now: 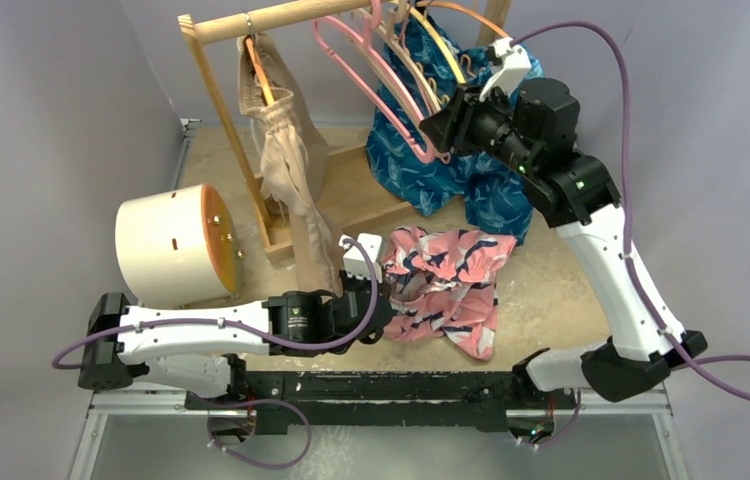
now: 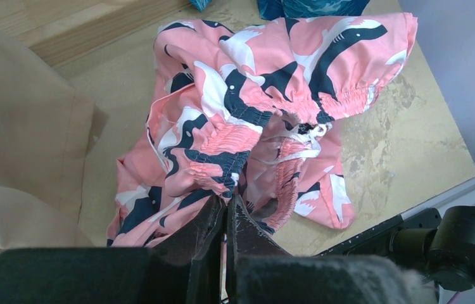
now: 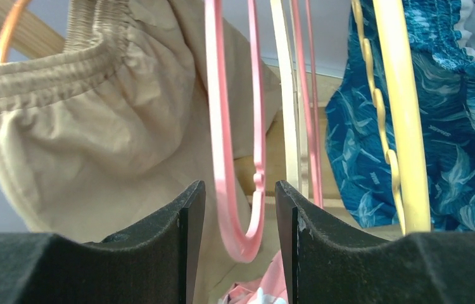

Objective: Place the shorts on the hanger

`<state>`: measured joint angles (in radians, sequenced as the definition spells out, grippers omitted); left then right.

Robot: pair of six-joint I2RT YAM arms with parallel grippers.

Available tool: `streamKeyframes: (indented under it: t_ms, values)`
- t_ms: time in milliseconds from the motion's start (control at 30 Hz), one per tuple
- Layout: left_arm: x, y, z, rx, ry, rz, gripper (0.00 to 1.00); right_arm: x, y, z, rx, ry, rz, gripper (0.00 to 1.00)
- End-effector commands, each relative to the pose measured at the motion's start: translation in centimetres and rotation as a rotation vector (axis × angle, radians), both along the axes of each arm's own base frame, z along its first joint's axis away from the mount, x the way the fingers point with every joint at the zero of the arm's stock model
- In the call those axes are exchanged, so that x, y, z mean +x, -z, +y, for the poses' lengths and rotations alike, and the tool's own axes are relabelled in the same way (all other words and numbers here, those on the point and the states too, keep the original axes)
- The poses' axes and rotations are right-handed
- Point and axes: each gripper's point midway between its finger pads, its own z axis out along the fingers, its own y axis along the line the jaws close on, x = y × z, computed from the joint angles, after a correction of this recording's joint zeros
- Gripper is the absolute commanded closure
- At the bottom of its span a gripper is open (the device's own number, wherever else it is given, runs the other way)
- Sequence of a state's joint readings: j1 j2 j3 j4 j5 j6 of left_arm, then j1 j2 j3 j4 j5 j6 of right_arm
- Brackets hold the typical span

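I need to grip the pink hanger point(image 1: 371, 75) by its near curved end point(image 1: 424, 152) with my right gripper, so the hanger's far end stays free to go into the shorts' waistband.
The pink shorts point(image 1: 446, 280) with navy and white print lie crumpled on the table in front of the rack. My left gripper point(image 1: 383, 305) is at their left edge. In the left wrist view it point(image 2: 227, 201) is shut on the gathered waistband of the shorts point(image 2: 254, 95), near the white drawstring. The pink hanger point(image 1: 371, 75) hangs on the rail. My right gripper point(image 1: 436, 130) is raised at its lower end. In the right wrist view it point(image 3: 238, 187) is open, with the hanger's curved end point(image 3: 222, 126) between the fingers, not clamped.
A wooden rack point(image 1: 251, 20) stands at the back. Beige shorts point(image 1: 286, 150) hang at its left and blue patterned shorts point(image 1: 451, 170) at its right. Beige and yellow-orange hangers point(image 1: 431, 40) hang beside the pink one. A white cylinder point(image 1: 171, 245) lies at the left.
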<state>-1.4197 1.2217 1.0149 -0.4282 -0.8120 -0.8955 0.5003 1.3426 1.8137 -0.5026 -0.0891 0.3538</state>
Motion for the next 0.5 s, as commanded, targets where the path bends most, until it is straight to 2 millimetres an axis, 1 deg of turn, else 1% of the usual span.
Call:
streamKeyframes:
  t_ms: [0,167,300,400,467]
  values:
    - [0.6,-1.6,0.6,-0.024,-0.018,-0.039,1.00,1.6,-0.5,-0.3,-0.057,0.065,-0.055,0.52]
    - [0.8,-2.2,1.1,-0.016,-0.035,-0.049,1.00,3.2,1.5,1.7,-0.130,0.025,-0.041,0.52]
    - [0.8,-2.8,1.1,-0.022,-0.039,-0.054,1.00,4.8,2.2,2.7,-0.190,0.048,-0.053,0.55]
    - [1.0,-3.0,1.3,-0.015,-0.054,-0.059,1.00,5.5,1.9,3.6,-0.221,0.058,-0.083,0.61]
    - [1.1,-3.1,1.5,-0.019,-0.065,-0.058,1.00,5.6,1.1,4.1,-0.232,0.061,-0.127,0.65]
